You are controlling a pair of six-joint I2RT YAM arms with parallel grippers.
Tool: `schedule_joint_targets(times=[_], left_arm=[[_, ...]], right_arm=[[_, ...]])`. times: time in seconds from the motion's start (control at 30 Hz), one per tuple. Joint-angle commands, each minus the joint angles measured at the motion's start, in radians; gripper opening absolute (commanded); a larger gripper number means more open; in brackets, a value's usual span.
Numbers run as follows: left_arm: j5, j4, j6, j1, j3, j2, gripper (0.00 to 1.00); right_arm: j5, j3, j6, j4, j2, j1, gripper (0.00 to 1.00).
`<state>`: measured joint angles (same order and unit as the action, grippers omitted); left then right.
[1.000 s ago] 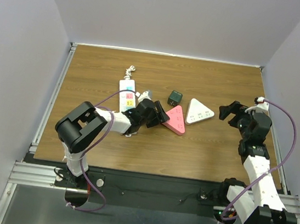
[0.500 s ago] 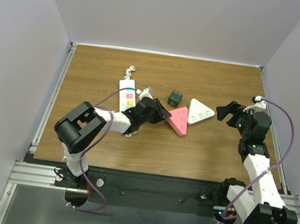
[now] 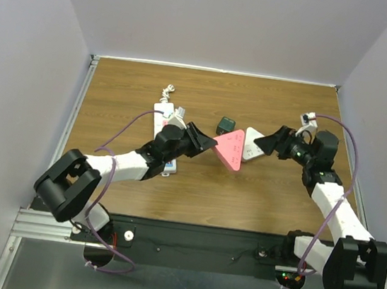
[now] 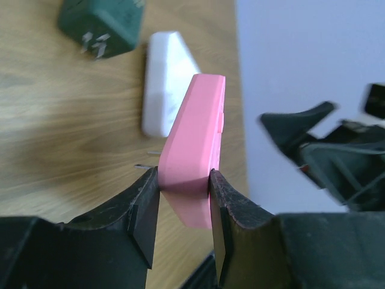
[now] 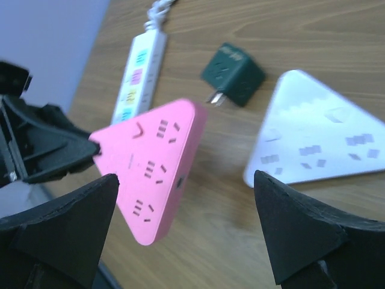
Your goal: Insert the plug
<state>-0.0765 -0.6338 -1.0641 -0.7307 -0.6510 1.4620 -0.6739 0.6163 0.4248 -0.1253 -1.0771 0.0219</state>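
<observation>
My right gripper is to grab the pink plug adapter's free edge (image 3: 240, 151) (image 5: 178, 173) next, opposite the adapter's corner in the left gripper. The adapter's pins then stay free to insert.
A pink triangular plug adapter (image 3: 230, 150) hangs tilted above the table, and my left gripper (image 3: 211, 145) is shut on one corner of it. In the left wrist view the fingers (image 4: 144, 211) pinch its pink edge (image 4: 195, 132), and thin metal prongs stick out of its left face. My right gripper (image 3: 265, 143) is open just right of it, nothing between its fingertips (image 5: 186, 175). The pink socket face (image 5: 153, 165) is turned toward the right wrist camera. A white power strip (image 3: 163, 114) lies behind the left arm, partly covered by it.
A dark green cube plug (image 3: 225, 126) lies on the table behind the pink adapter, prongs showing (image 5: 233, 73). A white triangular adapter (image 3: 252, 146) lies flat below my right gripper (image 5: 319, 132). Walls close the table on three sides.
My left gripper has shut on the pink adapter and lifted it off the table, tilting it up. My right gripper has swung left toward the centre, staying open.
</observation>
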Motion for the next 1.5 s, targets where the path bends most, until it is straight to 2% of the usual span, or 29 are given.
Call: schedule_joint_targets(times=[0.0, 0.07, 0.13, 0.6, 0.73, 0.9, 1.13, 1.2, 1.23, 1.3, 1.33, 1.4, 1.47], left_arm=[[-0.037, -0.177, -0.057, 0.016, 0.017, -0.103, 0.0], [-0.037, -0.199, -0.069, 0.02, 0.03, -0.123, 0.0], [-0.037, -0.173, -0.059, 0.037, 0.025, -0.141, 0.0], [-0.098, -0.257, -0.096, 0.051, 0.047, -0.21, 0.0], [-0.101, -0.273, -0.103, 0.05, 0.056, -0.223, 0.0], [-0.118, -0.29, -0.112, 0.05, 0.06, -0.22, 0.0], [-0.134, -0.343, -0.126, 0.043, 0.071, -0.204, 0.0], [-0.138, -0.351, -0.125, 0.045, 0.071, -0.203, 0.0], [-0.14, -0.354, -0.122, 0.045, 0.071, -0.203, 0.0], [-0.147, -0.369, -0.116, 0.044, 0.074, -0.197, 0.0], [-0.152, -0.38, -0.111, 0.043, 0.077, -0.193, 0.0], [-0.164, -0.427, -0.119, 0.045, 0.099, -0.184, 0.0], [-0.167, -0.445, -0.122, 0.047, 0.111, -0.181, 0.06]], right_arm=[[-0.116, 0.051, 0.153, -0.151, -0.015, -0.109, 0.98], [-0.139, 0.036, 0.216, -0.226, -0.024, -0.154, 0.98], [-0.176, 0.007, 0.351, -0.403, -0.041, -0.162, 0.99], [-0.197, 0.053, 0.371, -0.497, -0.167, -0.206, 1.0], [-0.219, 0.046, 0.428, -0.585, -0.204, -0.217, 1.0], [-0.245, 0.051, 0.48, -0.668, -0.236, -0.24, 0.94], [-0.272, 0.057, 0.517, -0.711, -0.233, -0.254, 0.69], [-0.282, 0.06, 0.534, -0.731, -0.239, -0.255, 0.54], [-0.288, 0.062, 0.54, -0.737, -0.241, -0.258, 0.38], [-0.302, 0.068, 0.552, -0.752, -0.257, -0.261, 0.28], [-0.317, 0.072, 0.552, -0.755, -0.264, -0.263, 0.16], [-0.32, 0.072, 0.56, -0.764, -0.274, -0.264, 0.05], [-0.326, 0.074, 0.563, -0.766, -0.276, -0.264, 0.01]])
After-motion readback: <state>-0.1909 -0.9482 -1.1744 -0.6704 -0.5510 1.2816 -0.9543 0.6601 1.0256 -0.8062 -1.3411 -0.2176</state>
